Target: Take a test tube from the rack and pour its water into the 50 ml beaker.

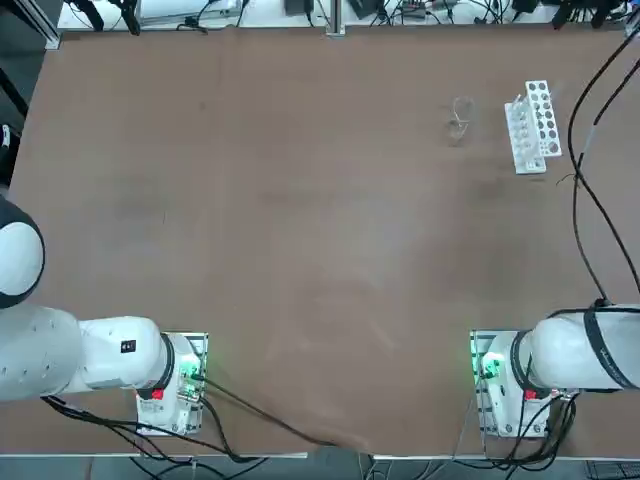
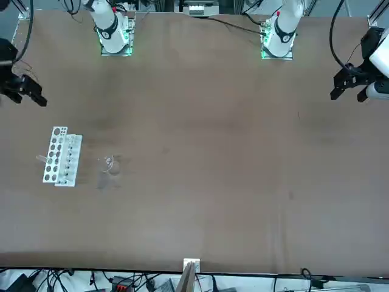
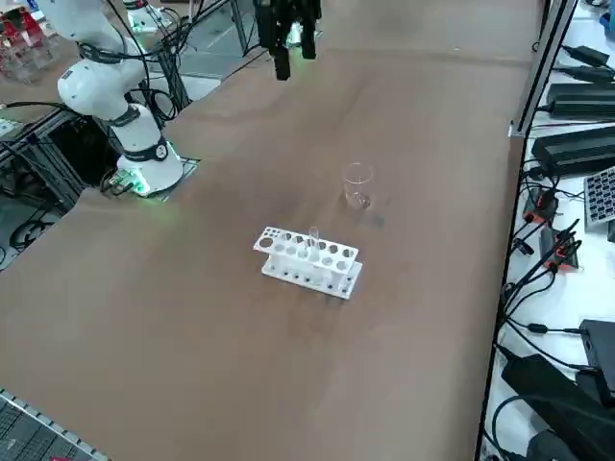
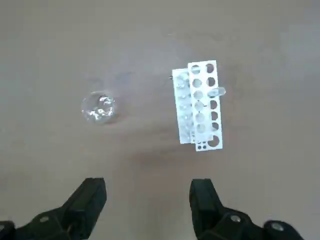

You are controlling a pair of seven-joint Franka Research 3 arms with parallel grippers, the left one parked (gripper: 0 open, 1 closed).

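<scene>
My right gripper grabs the test tube's upper part sticking out next, since the rack closes around the lower end of the test tube.
The white rack (image 3: 307, 257) stands near the table's right edge, also seen as the rack (image 1: 532, 128) from overhead, the rack (image 2: 62, 156) from the front and the rack (image 4: 197, 106) from the wrist. One clear test tube (image 3: 313, 235) sticks up from it; this test tube (image 4: 216, 92) leans slightly outward. The water is too clear to make out. The small glass beaker (image 3: 357, 184) stands just beside the rack, apart from it: beaker (image 1: 459, 118), beaker (image 2: 109, 163), beaker (image 4: 98, 106). My right gripper (image 4: 147, 192) hangs open and empty, high above, well short of the rack; it shows as the gripper (image 2: 29, 96) at the table's side.
Black cables (image 1: 585, 170) trail over the table close to the rack's outer side. Power strips and leads (image 3: 577, 96) lie beyond the table's far edge. The wide brown tabletop (image 1: 300, 230) stretches away from the rack and beaker.
</scene>
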